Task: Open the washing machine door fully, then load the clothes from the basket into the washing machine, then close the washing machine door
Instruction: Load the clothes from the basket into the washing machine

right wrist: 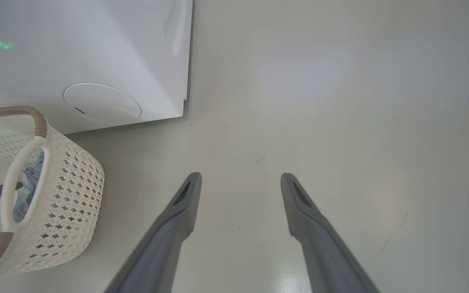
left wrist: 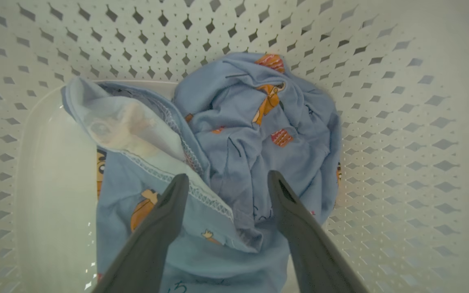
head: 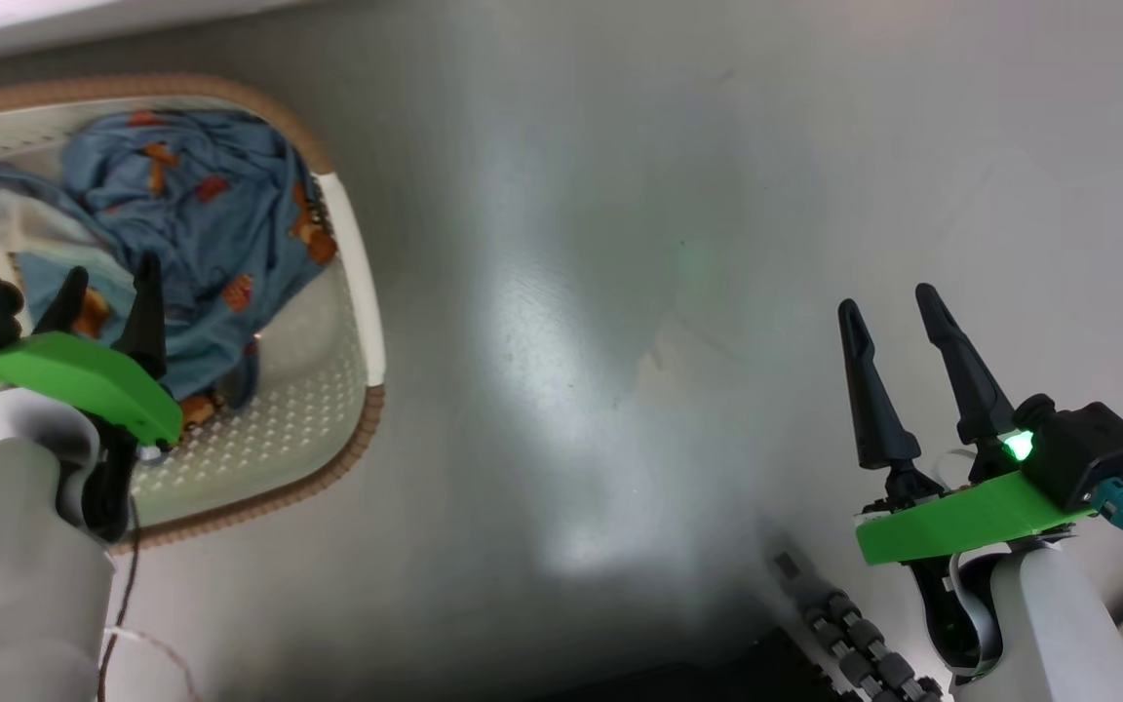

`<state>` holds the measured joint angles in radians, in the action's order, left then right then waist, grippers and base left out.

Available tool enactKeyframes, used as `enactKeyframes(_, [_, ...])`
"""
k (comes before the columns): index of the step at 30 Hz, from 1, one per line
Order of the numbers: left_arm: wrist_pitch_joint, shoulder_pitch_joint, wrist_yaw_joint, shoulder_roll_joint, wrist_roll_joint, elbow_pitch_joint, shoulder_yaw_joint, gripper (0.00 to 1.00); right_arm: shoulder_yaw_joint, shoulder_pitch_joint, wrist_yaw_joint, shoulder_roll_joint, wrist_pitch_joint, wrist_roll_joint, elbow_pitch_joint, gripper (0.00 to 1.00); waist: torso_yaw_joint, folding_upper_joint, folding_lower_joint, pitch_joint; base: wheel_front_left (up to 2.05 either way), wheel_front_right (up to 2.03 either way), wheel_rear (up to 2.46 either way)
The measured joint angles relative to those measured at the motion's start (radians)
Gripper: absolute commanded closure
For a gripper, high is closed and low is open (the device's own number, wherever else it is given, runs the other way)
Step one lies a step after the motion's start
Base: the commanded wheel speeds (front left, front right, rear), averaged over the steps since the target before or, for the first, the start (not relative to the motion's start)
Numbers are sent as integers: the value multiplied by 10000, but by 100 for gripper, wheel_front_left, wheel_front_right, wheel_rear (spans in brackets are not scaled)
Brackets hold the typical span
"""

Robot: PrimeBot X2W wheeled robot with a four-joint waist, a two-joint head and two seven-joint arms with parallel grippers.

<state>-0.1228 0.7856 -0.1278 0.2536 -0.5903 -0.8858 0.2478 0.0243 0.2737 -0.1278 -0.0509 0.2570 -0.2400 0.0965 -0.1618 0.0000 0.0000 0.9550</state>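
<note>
The blue fold [left wrist: 241, 211] beside the lace trim is the part my left gripper will grip next. It will do that to load the clothes into the washing machine.
The cream perforated basket [head: 352, 322] with a brown rim stands on the floor at the left. Inside it lie the clothes [head: 201, 224], light blue fabric with orange prints. My left gripper [head: 113, 288] is open and reaches down into the basket, its fingers just above the blue clothes [left wrist: 250, 134] with nothing between them. My right gripper [head: 891, 304] is open and empty over bare floor at the right. The right wrist view shows the basket [right wrist: 59, 191] beside the white washing machine [right wrist: 96, 61]. The washing machine door is out of view.
Glossy grey floor [head: 620, 292] stretches between the basket and my right arm. A dark ribbed cable or hose [head: 854, 634] lies at the bottom right. The washing machine's lower front has a round white cover [right wrist: 102, 103].
</note>
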Motion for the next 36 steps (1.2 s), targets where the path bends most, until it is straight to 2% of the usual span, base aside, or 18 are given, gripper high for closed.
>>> enactKeyframes(12, [1057, 778, 0, 332, -1350, -880, 1001, 0, 186, 2, 0, 12, 0, -186, -71, 0, -500, 0, 0, 474, 0, 0, 0])
enactKeyframes(21, [1335, 1544, 2, 366, -1323, -1998, 1427, 0, 176, -38, 0, 21, 0, -226, -174, 0, -637, 0, 0, 543, 0, 0, 0])
enactKeyframes(31, [1536, 2301, 2, 31, -1248, -3043, 1697, 0, -54, -488, 0, 36, 0, -222, -422, 0, -606, 0, 0, 596, 0, 0, 0])
enactKeyframes(34, [1538, 2387, 2, -98, -1252, -3239, 1718, 85, -79, -523, 0, 38, 0, -222, -468, 0, -595, 0, 0, 603, 0, 0, 0])
enactKeyframes(35, [1538, 2422, 2, -117, -1254, -3287, 1726, 100, -82, -523, 0, 40, 0, -222, -489, 0, -596, 0, 0, 602, 0, 0, 0])
enactKeyframes(36, [1534, 2452, 2, -128, -1256, -3321, 1732, 100, -94, -523, 0, 40, 0, -222, -497, 0, -597, 0, 0, 598, 0, 0, 0])
